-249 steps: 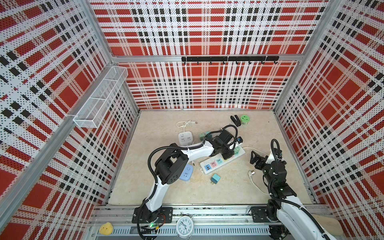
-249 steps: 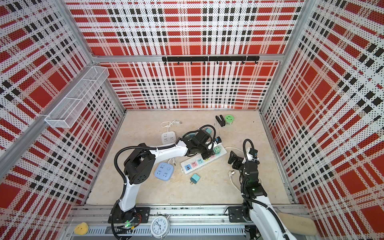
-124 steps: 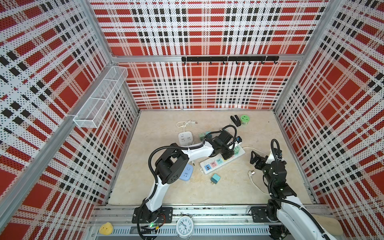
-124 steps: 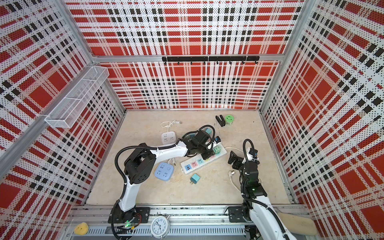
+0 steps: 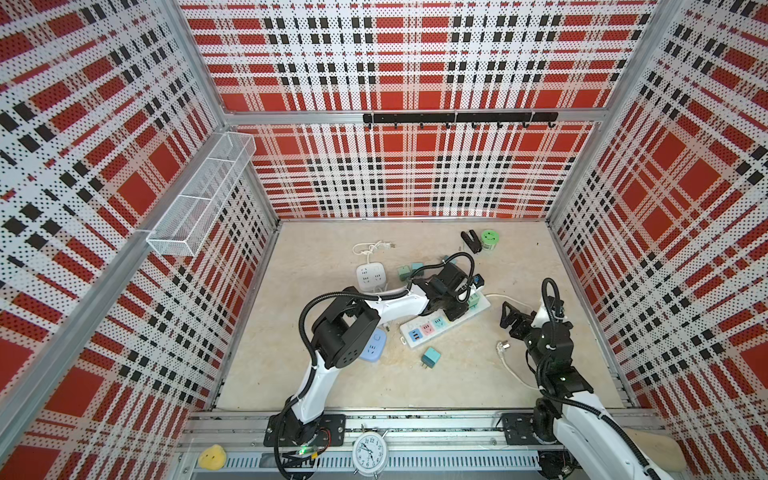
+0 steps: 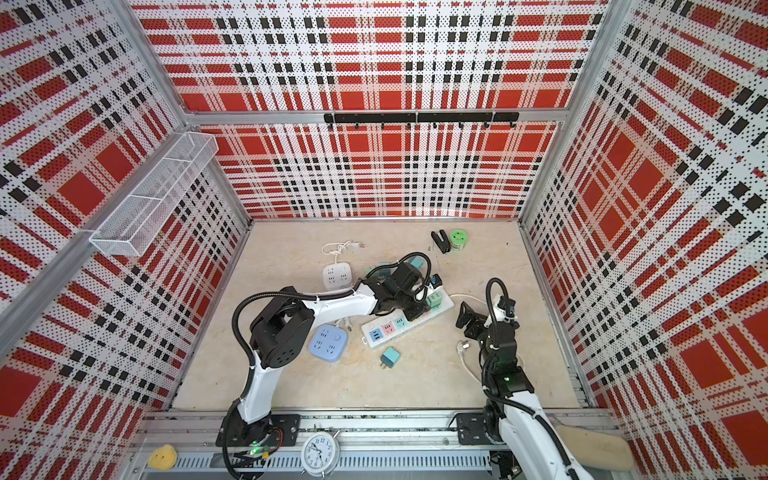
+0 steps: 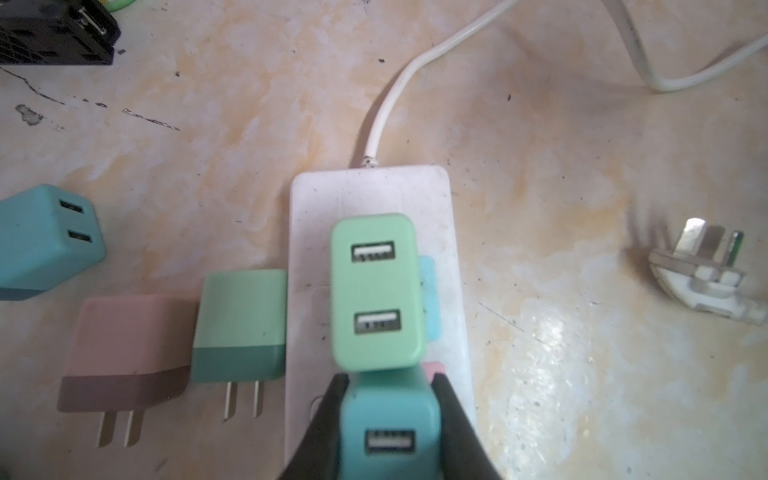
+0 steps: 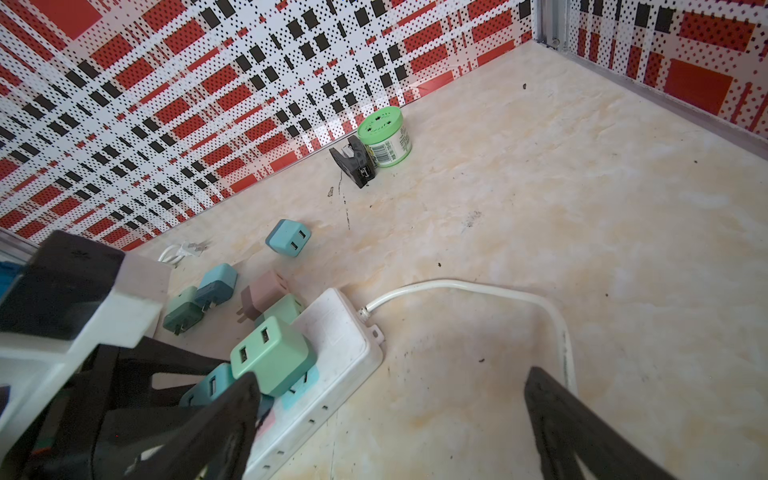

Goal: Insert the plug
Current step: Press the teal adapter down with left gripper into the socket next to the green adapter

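Note:
I should open my left gripper: the teal plug [image 7: 390, 412] is in the power strip, level with the light green plug [image 7: 376, 291], so it would rest there if I let go.
A white power strip [image 5: 444, 322] [image 7: 374, 191] lies slantwise mid-floor in both top views. My left gripper [image 7: 390, 378] [image 5: 457, 305] is shut on a teal USB plug [image 7: 390, 432] [image 8: 208, 386], held upright over the strip's coloured sockets. It touches a light green plug [image 7: 376, 291] [image 6: 434, 299] that stands in the strip toward the cable end. The teal plug's prongs are hidden. My right gripper [image 8: 392, 378] [image 5: 513, 318] stands wide open over bare floor, just right of the strip's cable end, holding nothing.
Loose pink [image 7: 124, 345], green [image 7: 241, 320] and teal [image 7: 45, 241] plugs lie beside the strip. Another teal plug [image 5: 431, 357], a blue socket cube [image 5: 374, 345] and a white one [image 5: 370, 274] are nearby. The strip's cable plug [image 5: 502, 345] lies by the right arm.

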Robot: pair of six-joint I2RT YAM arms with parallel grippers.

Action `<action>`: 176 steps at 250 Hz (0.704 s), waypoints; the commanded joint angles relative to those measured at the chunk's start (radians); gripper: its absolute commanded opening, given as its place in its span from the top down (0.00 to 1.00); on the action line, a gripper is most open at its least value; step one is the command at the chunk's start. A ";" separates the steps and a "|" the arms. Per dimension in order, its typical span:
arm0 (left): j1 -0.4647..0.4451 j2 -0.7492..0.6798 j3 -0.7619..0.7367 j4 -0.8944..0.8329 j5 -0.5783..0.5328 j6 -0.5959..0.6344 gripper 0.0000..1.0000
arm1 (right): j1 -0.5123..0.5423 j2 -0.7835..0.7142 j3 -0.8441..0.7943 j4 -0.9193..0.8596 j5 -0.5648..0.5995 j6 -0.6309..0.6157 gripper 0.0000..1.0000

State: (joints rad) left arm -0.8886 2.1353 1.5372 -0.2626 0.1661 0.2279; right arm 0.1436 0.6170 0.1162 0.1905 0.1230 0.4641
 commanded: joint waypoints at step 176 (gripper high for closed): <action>-0.059 -0.385 -0.113 -0.087 -0.228 0.018 0.01 | -0.003 0.027 0.036 0.039 -0.009 0.005 0.00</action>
State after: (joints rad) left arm -0.9211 1.9343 1.5112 -0.3885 0.0662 0.2375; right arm 0.1436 0.6319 0.1204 0.1905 0.1223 0.4641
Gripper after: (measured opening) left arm 0.994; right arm 0.998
